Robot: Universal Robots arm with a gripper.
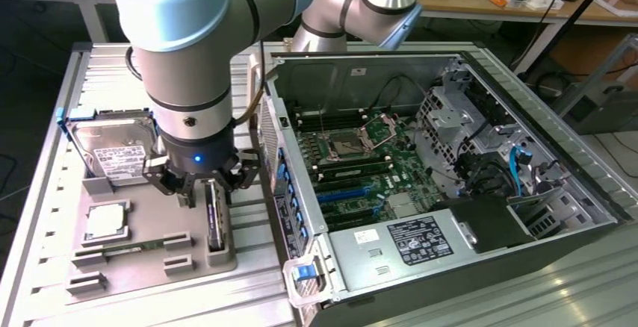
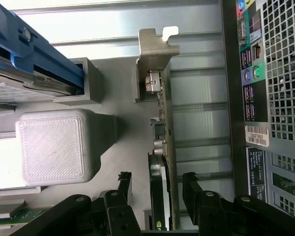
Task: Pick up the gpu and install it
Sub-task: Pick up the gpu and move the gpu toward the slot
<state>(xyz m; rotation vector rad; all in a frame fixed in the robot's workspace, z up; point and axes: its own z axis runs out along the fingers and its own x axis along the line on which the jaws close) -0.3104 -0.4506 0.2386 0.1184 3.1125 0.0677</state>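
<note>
My gripper should close on the GPU now, because my open fingers are on both sides of the GPU's near end (image 1: 214,215).
The gpu (image 1: 214,221) is a thin dark card standing on edge in a slot of the grey fixture tray (image 1: 149,271), on the exterior view's left beside the computer case. In the wrist view I look down its upper edge (image 2: 163,142) to the silver bracket (image 2: 155,54) at its far end. My gripper (image 1: 205,185) hangs directly over the card. It is open (image 2: 156,183), one black finger (image 2: 123,182) on each side of the card's near end, with small gaps showing, so the card is straddled and not clamped.
The tray also carries a silver hard drive (image 1: 115,151), a square chip (image 1: 104,222) and a memory stick (image 1: 130,248). The open computer case (image 1: 518,118) lies on the exterior view's right with its motherboard (image 1: 359,170) exposed. Its rear panel (image 2: 270,98) runs close alongside the card.
</note>
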